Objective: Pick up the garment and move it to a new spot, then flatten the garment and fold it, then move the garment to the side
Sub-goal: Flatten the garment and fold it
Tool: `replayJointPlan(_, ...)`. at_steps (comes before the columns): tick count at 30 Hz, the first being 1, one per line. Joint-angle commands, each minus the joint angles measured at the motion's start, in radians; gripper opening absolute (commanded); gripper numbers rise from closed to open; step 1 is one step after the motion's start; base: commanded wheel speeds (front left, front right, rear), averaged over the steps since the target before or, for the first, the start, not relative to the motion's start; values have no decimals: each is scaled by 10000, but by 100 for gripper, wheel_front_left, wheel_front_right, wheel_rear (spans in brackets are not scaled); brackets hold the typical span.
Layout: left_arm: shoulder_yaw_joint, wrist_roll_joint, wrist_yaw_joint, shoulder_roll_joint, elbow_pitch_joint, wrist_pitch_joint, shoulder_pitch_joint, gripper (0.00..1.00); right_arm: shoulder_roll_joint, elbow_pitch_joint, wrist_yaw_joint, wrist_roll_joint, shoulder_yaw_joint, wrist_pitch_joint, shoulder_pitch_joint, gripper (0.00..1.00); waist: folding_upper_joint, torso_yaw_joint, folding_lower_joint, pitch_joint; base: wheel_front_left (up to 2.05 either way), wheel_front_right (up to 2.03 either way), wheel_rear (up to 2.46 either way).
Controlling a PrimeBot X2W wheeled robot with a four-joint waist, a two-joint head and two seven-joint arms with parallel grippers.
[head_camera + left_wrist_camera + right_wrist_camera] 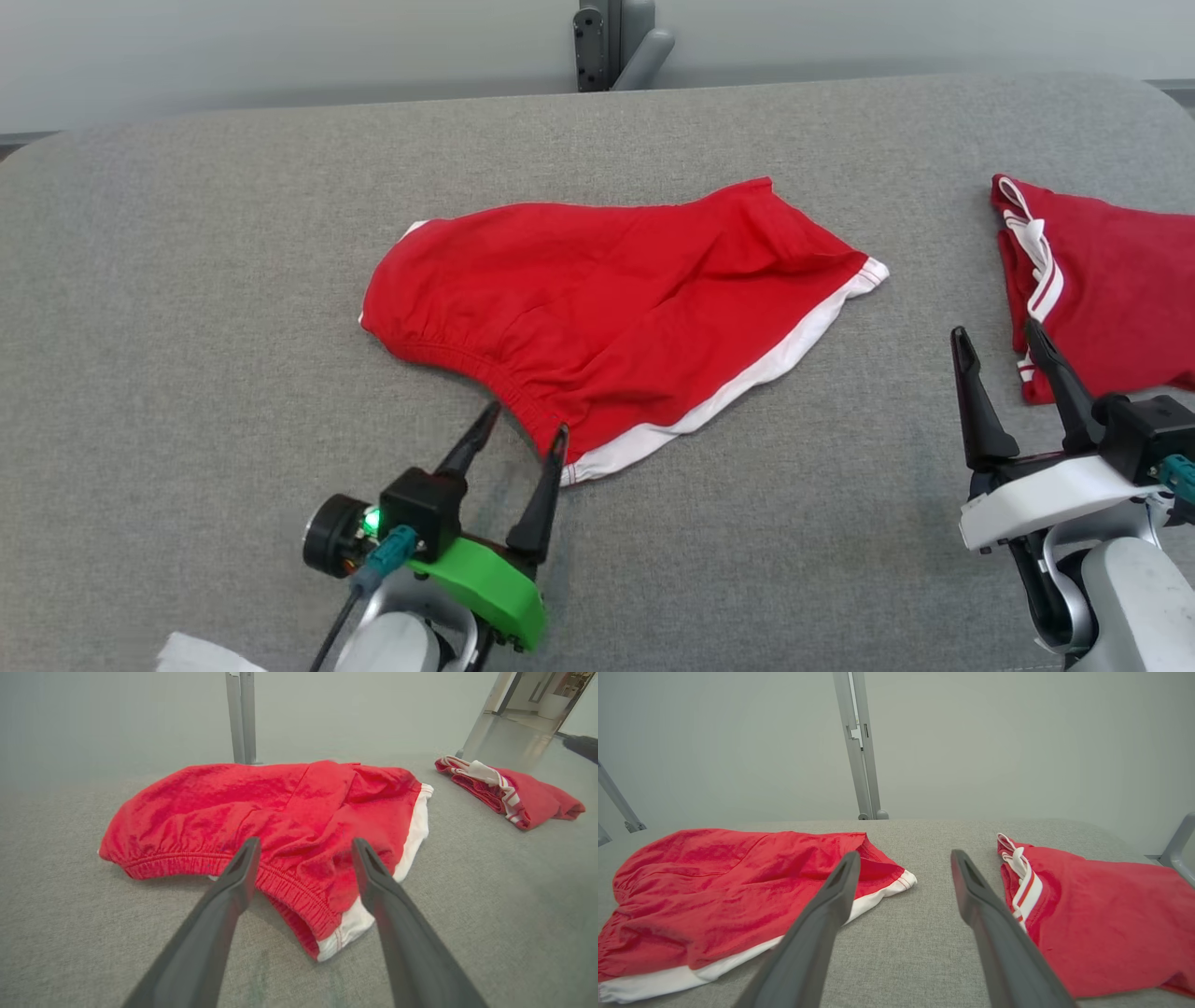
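I should next use my left gripper to grab the garment by the elastic waistband's white-striped corner [567,469], because it stands up in a fold while the red cloth [627,314] lies slack.
A pair of red shorts with white trim, the garment [616,308] [261,812] [714,891], lies loosely spread in the middle of the grey padded table [187,280]. My left gripper [525,431] [303,851] stands open at the garment's near elastic waistband, fingertips on either side of the hem corner, holding nothing. Over bare table to the right, my right gripper [997,336] [903,858] is open and empty, between the garment and a second red piece.
Another red garment with white stripes [1102,289] [509,791] [1101,924] lies folded at the table's right edge. A grey metal post [611,42] [859,746] rises behind the table's far edge. A white scrap [205,653] shows at the lower left.
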Motion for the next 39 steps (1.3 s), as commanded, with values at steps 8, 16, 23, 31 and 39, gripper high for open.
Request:
replayJointPlan(8, -663, -520, -191, -109, 1037, 487, 38, 100, -64, 67, -12, 149, 189, -58, -261, 100, 0, -95, 0, 314, 0, 0, 0)
replayJointPlan(16, -945, -974, -296, -66, 1740, 597, -401, 100, -136, 142, -12, 227, 286, -89, -428, 100, 0, -95, 0, 539, 0, 0, 0)
replayJointPlan(23, -1158, -1156, -344, 29, 2075, 470, -729, 0, -256, 270, -12, 333, 322, -93, -623, 100, 0, -100, 0, 669, 0, 0, 0)
replayJointPlan(31, -1297, -1115, -335, 157, 2150, 301, -1041, 0, -707, 1177, -12, 583, 175, 31, -1381, 100, 0, 207, 0, 1008, 0, 0, 0)
replayJointPlan(39, -1490, -954, -305, 87, 2085, 168, -1613, 0, -1461, 3517, -12, 1048, 1222, 264, -3193, 100, 0, 818, 0, 1866, 0, 0, 0)
